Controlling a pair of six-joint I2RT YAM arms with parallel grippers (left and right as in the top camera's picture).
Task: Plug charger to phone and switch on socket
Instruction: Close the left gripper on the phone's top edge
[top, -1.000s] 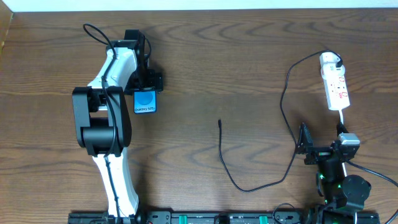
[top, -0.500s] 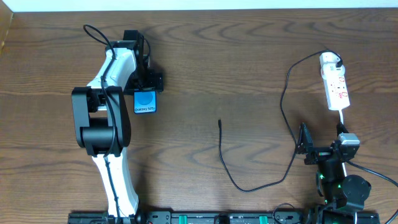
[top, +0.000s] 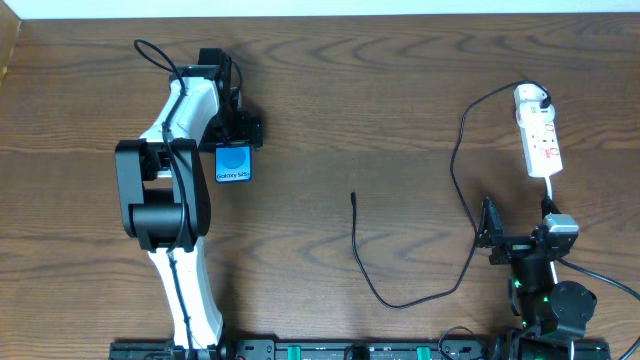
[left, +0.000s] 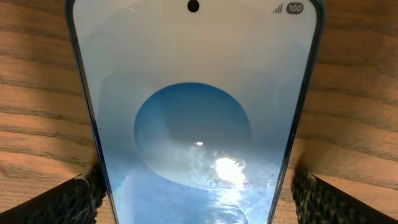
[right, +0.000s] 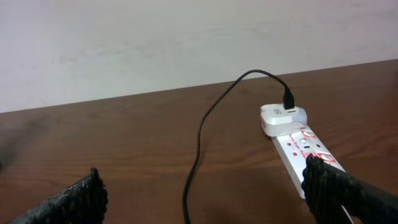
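My left fingers reach down to the table on either side of the phone in the left wrist view. My left gripper should close on the phone now.
The phone (top: 233, 162) lies flat on the table at the left, blue screen up. My left gripper (top: 234, 138) is lowered over its far end, and in the left wrist view the fingers (left: 194, 199) straddle the phone (left: 193, 112), the left one at its edge, a thin gap at the right one. The charger cable (top: 400, 300) loops across the middle, and its plug tip (top: 353, 196) lies free on the table. Its other end runs to the white plug on the socket (top: 538, 140) at the far right. My right gripper (top: 488, 232) is open and empty near the front, and its wrist view shows the cable (right: 199, 137) and the socket (right: 298, 149) ahead of its fingers (right: 205, 199).
The brown wooden table (top: 330, 90) ends at a pale wall along the far edge. A thicker black robot cable (top: 155, 52) curls behind the left arm. The arm bases stand at the front edge.
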